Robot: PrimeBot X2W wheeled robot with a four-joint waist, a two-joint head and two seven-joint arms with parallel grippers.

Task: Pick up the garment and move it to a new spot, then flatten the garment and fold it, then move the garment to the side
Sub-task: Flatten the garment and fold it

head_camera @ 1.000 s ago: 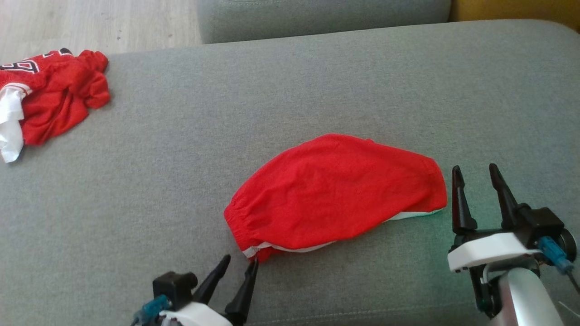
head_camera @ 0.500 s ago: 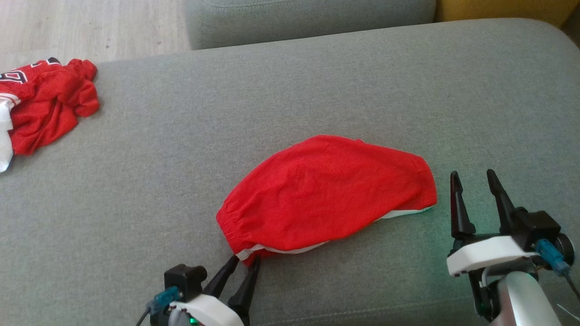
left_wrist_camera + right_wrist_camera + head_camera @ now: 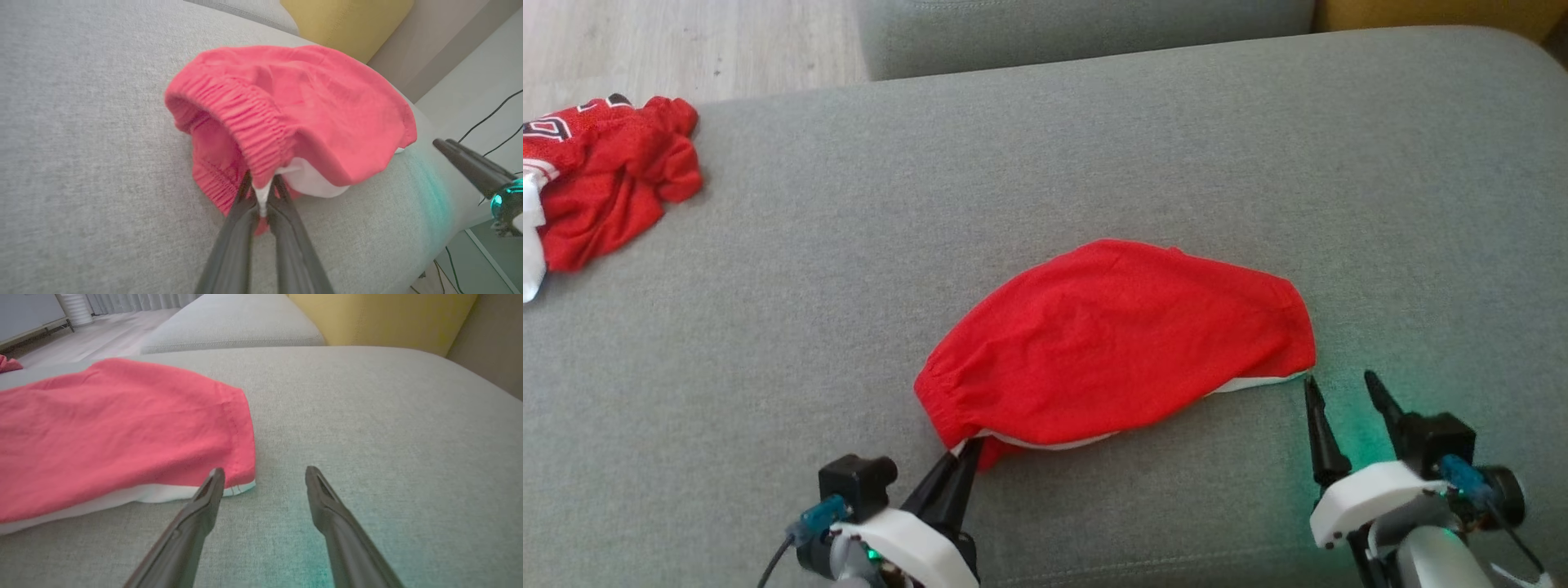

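Observation:
The red garment [image 3: 1115, 343] needs to be shaken out and laid flat, so my right gripper will next pinch the leg hem by its white-trimmed corner [image 3: 1303, 373].
A folded red garment [image 3: 1115, 343] with white trim lies mid-cushion on the grey sofa [image 3: 1045, 155]. My left gripper [image 3: 964, 451] is shut on the garment's near-left corner; the left wrist view shows the elastic waistband [image 3: 249, 118] and white trim pinched between the fingers [image 3: 261, 200]. My right gripper [image 3: 1335, 388] stands open just off the garment's near-right corner. In the right wrist view its fingertips [image 3: 261, 473] rest low over the cushion, the left finger [image 3: 212, 482] at the garment's [image 3: 114, 433] white hem corner, nothing between them.
A second crumpled red and white garment [image 3: 600, 175] lies at the cushion's far left edge. Wooden floor [image 3: 686, 41] shows beyond it. Another grey cushion [image 3: 1086, 28] and a yellow one [image 3: 380, 318] sit behind.
My left gripper has closed onto the garment's near-left corner. My right gripper has drawn back toward me and down, ending beside the near-right corner. The head camera shifted slightly.

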